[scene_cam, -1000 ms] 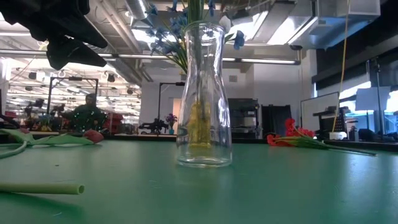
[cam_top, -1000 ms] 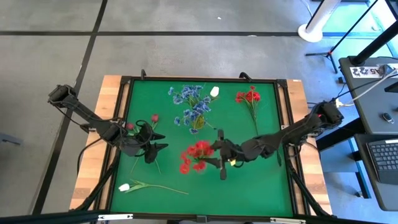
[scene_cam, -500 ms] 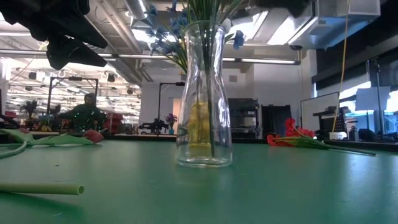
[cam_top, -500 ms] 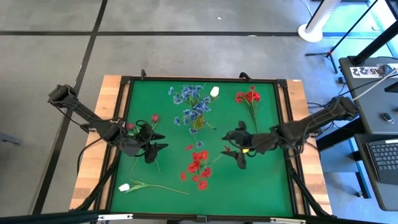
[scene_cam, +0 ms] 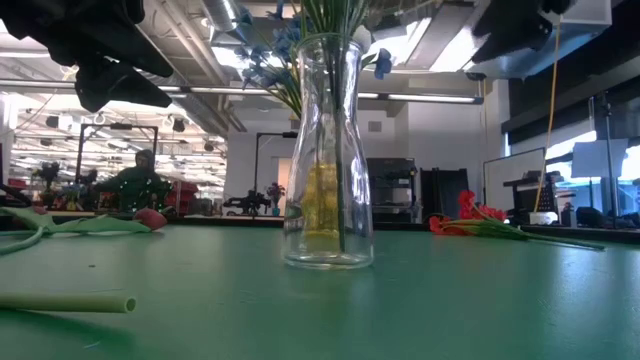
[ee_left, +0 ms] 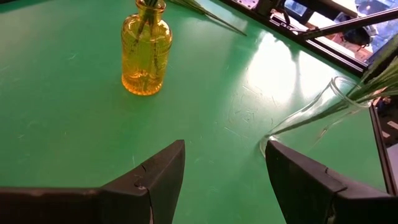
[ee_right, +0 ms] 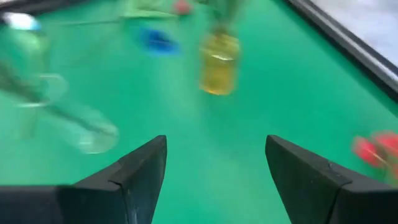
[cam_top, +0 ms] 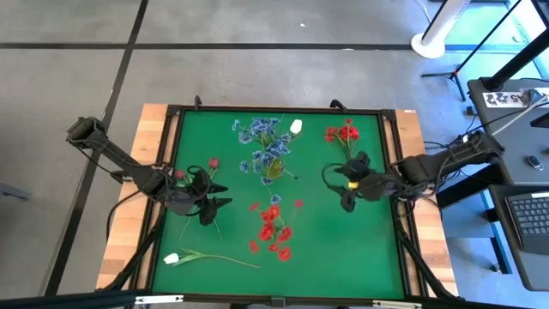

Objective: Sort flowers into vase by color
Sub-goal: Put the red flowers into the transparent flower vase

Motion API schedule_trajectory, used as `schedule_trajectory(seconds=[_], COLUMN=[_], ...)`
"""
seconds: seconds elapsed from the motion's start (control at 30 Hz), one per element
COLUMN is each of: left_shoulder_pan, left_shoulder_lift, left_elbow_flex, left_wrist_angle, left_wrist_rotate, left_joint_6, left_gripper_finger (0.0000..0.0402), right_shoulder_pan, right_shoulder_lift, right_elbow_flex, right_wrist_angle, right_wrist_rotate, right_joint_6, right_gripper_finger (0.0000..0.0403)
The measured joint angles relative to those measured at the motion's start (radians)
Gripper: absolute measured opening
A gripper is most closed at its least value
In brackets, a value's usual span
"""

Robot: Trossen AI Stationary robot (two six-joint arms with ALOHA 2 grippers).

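Observation:
The red spray needs to go into the clear glass vase (ee_right: 96, 134), so my right gripper should grab it next by its green stems, just below the blossoms.
A clear glass vase (scene_cam: 328, 150) near the table's middle holds red flowers (cam_top: 273, 225); their green stems stand inside it. Behind it a yellow vase (ee_left: 146, 53) holds blue flowers (cam_top: 264, 148), with a white bud (cam_top: 296, 127) beside them. A red spray (cam_top: 343, 136) lies on the mat at the far right. A pink bud (cam_top: 214, 163) lies at the left, and a white flower (cam_top: 171, 257) lies near the front left. My left gripper (ee_left: 225, 180) hangs open above the mat at the left. My right gripper (ee_right: 216, 168) hangs open at the right, between the clear vase and the red spray.
The green mat (cam_top: 369, 249) has a black raised frame (cam_top: 396, 172) round it, with wooden table edges outside. A cut stem end (scene_cam: 70, 300) lies close to the low camera. Bare mat lies at the front right.
My right gripper has let go of the red flowers over the clear vase and drawn back toward the table's right edge, tipping down from pointing nearly level. The red flowers have dropped into the clear vase, their stems now standing inside it, blossoms spread out above.

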Motion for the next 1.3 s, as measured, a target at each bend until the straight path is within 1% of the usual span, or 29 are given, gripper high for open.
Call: schedule_trajectory(seconds=[0.07,0.13,0.23,0.3,0.4,0.6,0.8,0.9,0.97,1.3], left_shoulder_pan=[0.0,0.0,0.0,0.0,0.0,0.0,0.0,0.0,0.0,0.0], left_shoulder_lift=[0.0,0.0,0.0,0.0,0.0,0.0,0.0,0.0,0.0,0.0], left_elbow_flex=[0.0,0.0,0.0,0.0,0.0,0.0,0.0,0.0,0.0,0.0], left_wrist_angle=[0.0,0.001,0.003,0.005,0.005,0.004,0.003,0.003,0.003,0.003], left_wrist_rotate=[0.0,0.0,0.0,0.0,0.0,0.0,0.0,0.0,0.0,0.008], left_joint_6=[0.0,0.0,0.0,-0.001,-0.001,-0.001,0.0,0.0,0.0,-0.001], left_gripper_finger=[0.0218,0.0218,0.0218,0.0218,0.0218,0.0218,0.0218,0.0218,0.0218,0.0218], right_shoulder_pan=[-0.047,-0.115,-0.24,-0.319,-0.424,-0.611,-0.777,-0.83,-0.855,-0.923], right_shoulder_lift=[-0.003,0.008,0.036,0.051,0.075,0.103,0.118,0.142,0.165,0.338], right_elbow_flex=[0.0,-0.006,-0.037,-0.066,-0.115,-0.228,-0.327,-0.373,-0.392,-0.399], right_wrist_angle=[-0.095,-0.198,-0.29,-0.295,-0.254,-0.088,0.01,0.104,0.159,0.284], right_wrist_rotate=[0.041,0.057,0.026,-0.004,-0.052,-0.167,-0.234,-0.291,-0.311,-0.292], right_joint_6=[0.054,0.13,0.217,0.229,0.214,0.118,0.081,0.056,0.039,-0.007], right_gripper_finger=[0.0273,0.0273,0.0273,0.0273,0.0273,0.0273,0.0273,0.0273,0.0273,0.0273])
